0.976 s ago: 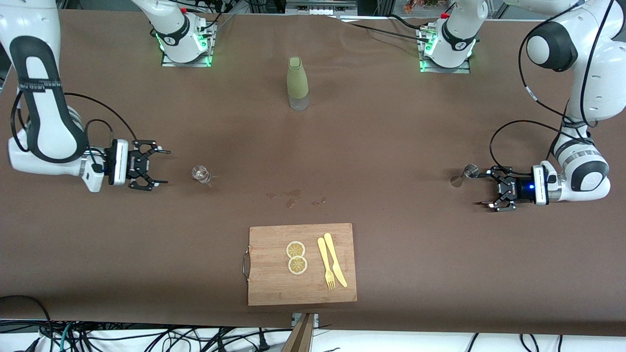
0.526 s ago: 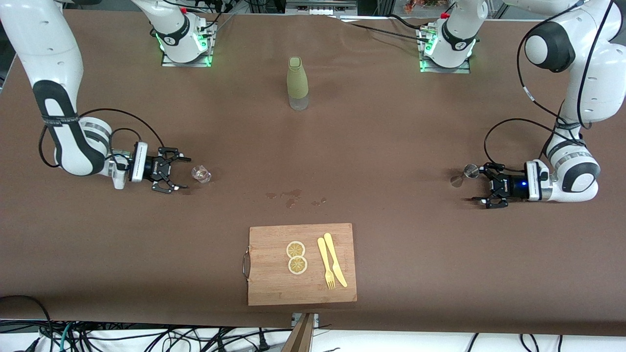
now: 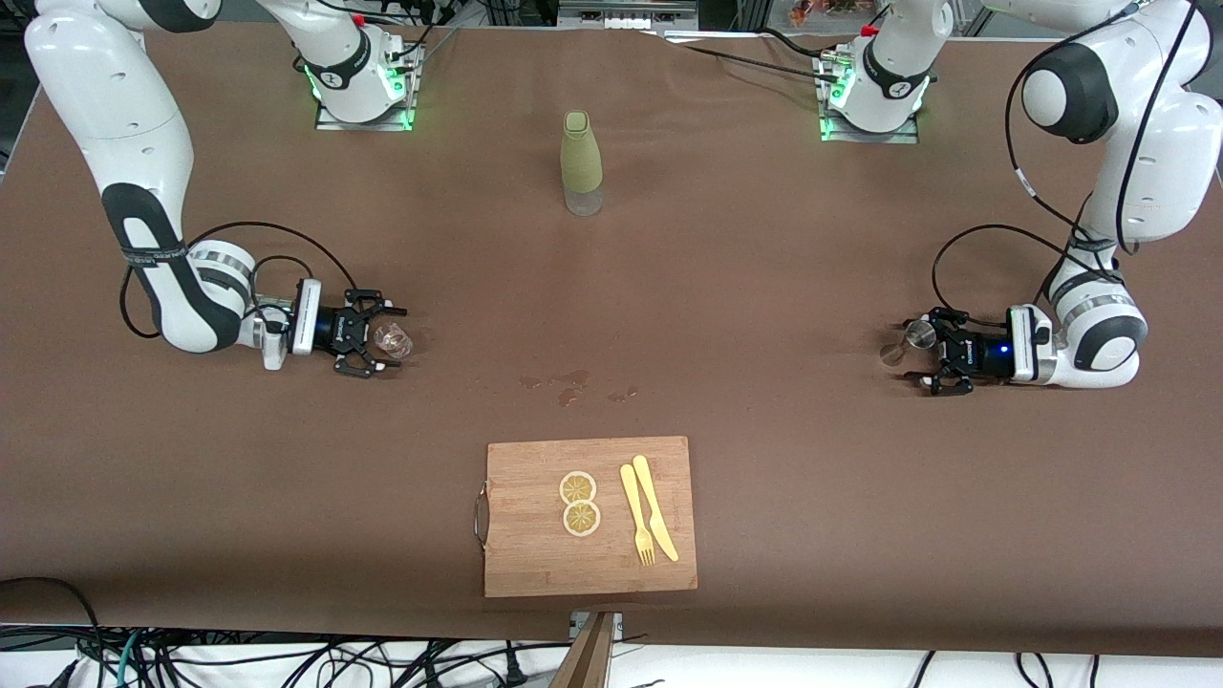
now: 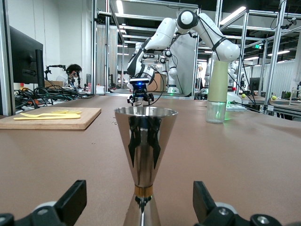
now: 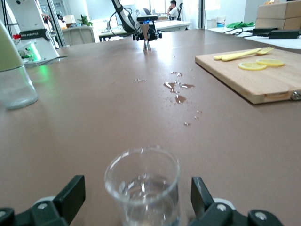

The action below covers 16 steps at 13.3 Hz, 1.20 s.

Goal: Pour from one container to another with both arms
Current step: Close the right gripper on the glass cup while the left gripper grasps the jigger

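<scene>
The left gripper should close now: its open fingers are on both sides of the jigger's narrow middle (image 4: 143, 190), which stands level between them, so they would hold the jigger.
A small clear glass (image 3: 393, 339) with a little liquid stands toward the right arm's end of the table. My right gripper (image 3: 381, 339) is low over the table and open, one finger on each side of the glass (image 5: 143, 188) with gaps showing; its fingers (image 5: 70, 195) do not touch it. A steel hourglass-shaped jigger (image 3: 908, 342) stands upright toward the left arm's end. My left gripper (image 3: 921, 350) is open around the jigger (image 4: 145, 155), and its fingers (image 4: 73, 200) stand well apart from the narrow waist.
A green-sleeved bottle (image 3: 581, 162) stands between the two bases. A wooden cutting board (image 3: 535, 554) with two lemon slices, a yellow fork and a knife lies nearest the front camera. Spilled drops (image 3: 571, 384) mark the tabletop between the bottle and the board.
The right arm has lowered and both arms have pushed in toward the table's middle. The right gripper closed the gap to the glass and now straddles it; the left gripper now straddles the jigger.
</scene>
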Motion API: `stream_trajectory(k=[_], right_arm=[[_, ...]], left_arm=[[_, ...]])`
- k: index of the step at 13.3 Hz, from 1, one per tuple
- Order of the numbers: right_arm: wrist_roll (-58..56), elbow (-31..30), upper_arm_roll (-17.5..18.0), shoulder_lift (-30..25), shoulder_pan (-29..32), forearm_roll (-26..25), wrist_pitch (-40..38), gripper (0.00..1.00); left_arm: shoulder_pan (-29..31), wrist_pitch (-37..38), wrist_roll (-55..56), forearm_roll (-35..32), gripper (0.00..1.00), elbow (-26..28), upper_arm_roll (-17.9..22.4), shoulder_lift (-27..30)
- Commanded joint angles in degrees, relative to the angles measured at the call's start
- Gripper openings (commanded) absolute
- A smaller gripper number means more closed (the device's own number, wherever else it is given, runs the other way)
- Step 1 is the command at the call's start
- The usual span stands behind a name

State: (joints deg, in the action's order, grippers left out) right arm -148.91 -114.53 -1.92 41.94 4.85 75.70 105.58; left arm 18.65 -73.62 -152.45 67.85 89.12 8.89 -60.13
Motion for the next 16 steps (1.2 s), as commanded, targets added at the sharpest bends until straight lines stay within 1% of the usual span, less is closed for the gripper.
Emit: stream_trajectory(k=[1, 2, 3, 4, 5, 6, 7, 8, 9, 10, 11, 12, 13, 14, 16], right_arm=[[-0.77, 0.8, 0.43, 1.83, -0.37, 1.74, -0.73, 1.0], [-0.77, 0.97, 0.43, 1.83, -0.37, 1.91, -0.81, 1.0], [-0.68, 1.15, 0.43, 1.92, -0.37, 1.91, -0.81, 1.0], [-0.68, 1.24, 0.52, 2.18, -0.46, 2.09, -0.81, 0.97], [-0.77, 2.28, 0.78, 2.35, -0.46, 2.09, -0.81, 0.81], [-0.6, 2.9, 0.87, 2.7, -0.37, 2.18, -1.08, 0.43], [-0.51, 3.17, 0.87, 2.97, -0.46, 2.52, -1.34, 0.29], [-0.42, 3.35, 0.96, 3.49, -0.37, 2.88, -1.43, 0.25], [-0.24, 4.05, 0.96, 3.67, -0.37, 2.97, -1.6, 0.17], [-0.07, 4.75, 0.96, 3.85, -0.37, 2.97, -2.3, 0.09], [0.19, 5.36, 0.96, 3.94, -0.37, 3.05, -3.09, 0.05], [0.28, 5.55, 0.96, 3.85, -0.37, 3.05, -3.27, 0.05], [0.46, 5.63, 1.04, 3.85, -0.46, 3.14, -3.28, 0.04], [0.81, 5.98, 1.74, 3.68, -0.37, 3.14, -3.54, 0.03], [5.01, 8.35, 2.53, 3.67, -0.46, 3.14, -5.11, 0.01]], left_arm=[[-0.81, 0.23, -3.64, 1.76, 0.93, 1.15, 0.6, 0.63], [-0.81, 0.49, -3.64, 1.76, 0.86, 1.15, 0.6, 0.63], [-0.81, 0.84, -3.47, 1.76, 0.76, 1.15, 0.6, 0.63], [-0.81, 0.85, -3.29, 1.76, 0.71, 1.15, 0.69, 0.72], [-0.81, 0.93, -3.2, 1.76, 0.66, 1.15, 0.69, 0.72], [-0.81, 0.94, -3.2, 1.76, 0.62, 1.15, 0.69, 0.72], [-0.81, 1.02, -3.2, 1.68, 0.53, 1.15, 0.69, 0.8], [-0.81, 1.02, -3.12, 1.5, 0.45, 1.06, 0.86, 0.8], [-0.81, 1.02, -3.12, 1.33, 0.4, 1.14, 0.95, 0.8], [-0.72, 1.02, -3.12, 1.15, 0.32, 1.15, 0.95, 0.8], [-0.72, 1.02, -3.03, 1.15, 0.23, 1.15, 0.95, 0.8], [-0.72, 1.02, -3.12, 1.15, 0.09, 1.15, 0.95, 0.72], [-0.72, 0.94, -3.12, 1.15, 0.0, 1.15, 0.95, 0.72], [-0.72, 0.85, -3.29, 1.24, 0.0, 1.15, 0.95, 0.54], [-0.72, 0.5, -3.82, 2.98, 0.0, 1.23, 0.69, -0.07]])
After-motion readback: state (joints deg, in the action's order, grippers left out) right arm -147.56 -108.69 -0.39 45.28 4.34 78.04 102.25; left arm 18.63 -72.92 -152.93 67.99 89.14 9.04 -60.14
